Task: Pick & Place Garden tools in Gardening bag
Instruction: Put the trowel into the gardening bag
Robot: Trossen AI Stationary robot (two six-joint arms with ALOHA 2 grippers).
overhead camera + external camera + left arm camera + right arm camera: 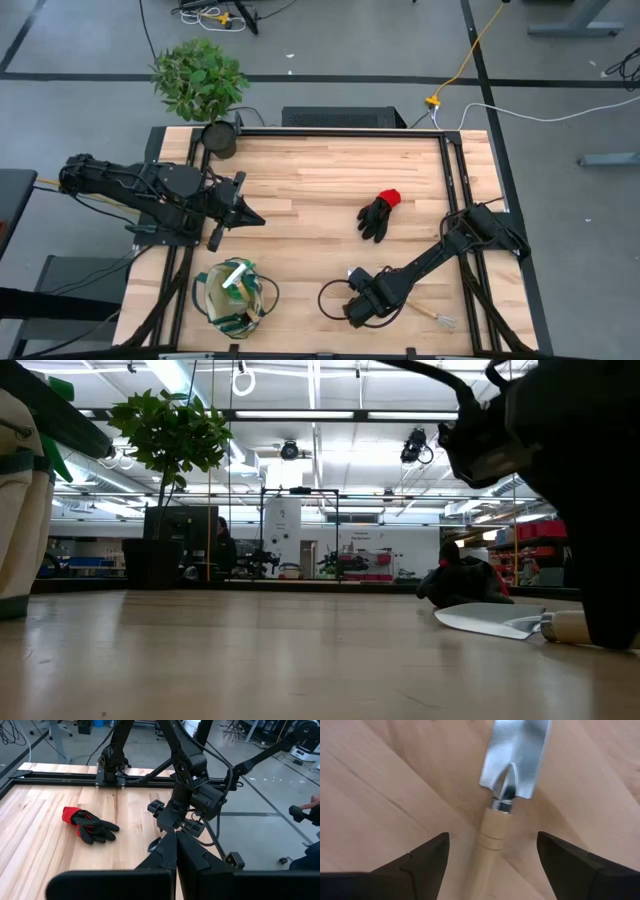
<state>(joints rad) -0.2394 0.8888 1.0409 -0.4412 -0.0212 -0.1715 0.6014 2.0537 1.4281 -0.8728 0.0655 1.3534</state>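
I should grab the trowel by its wooden handle with my right gripper next. Then it can go into the gardening bag.
A wooden-handled trowel lies flat on the table near its front edge, its metal blade on the wood. My right gripper points down over it, open, one finger on each side of the handle and apart from it; in the high view the gripper hides the trowel. A black glove with a red cuff lies mid-table. The beige bag with green trim stands at the front left with tools inside. My left gripper hangs shut above the table's left side, holding nothing.
A leafy plant and a black pot are at the far left corner. A small tool lies near the front right. Black frame rails run along the table's sides. Bare wood lies between the glove and the bag.
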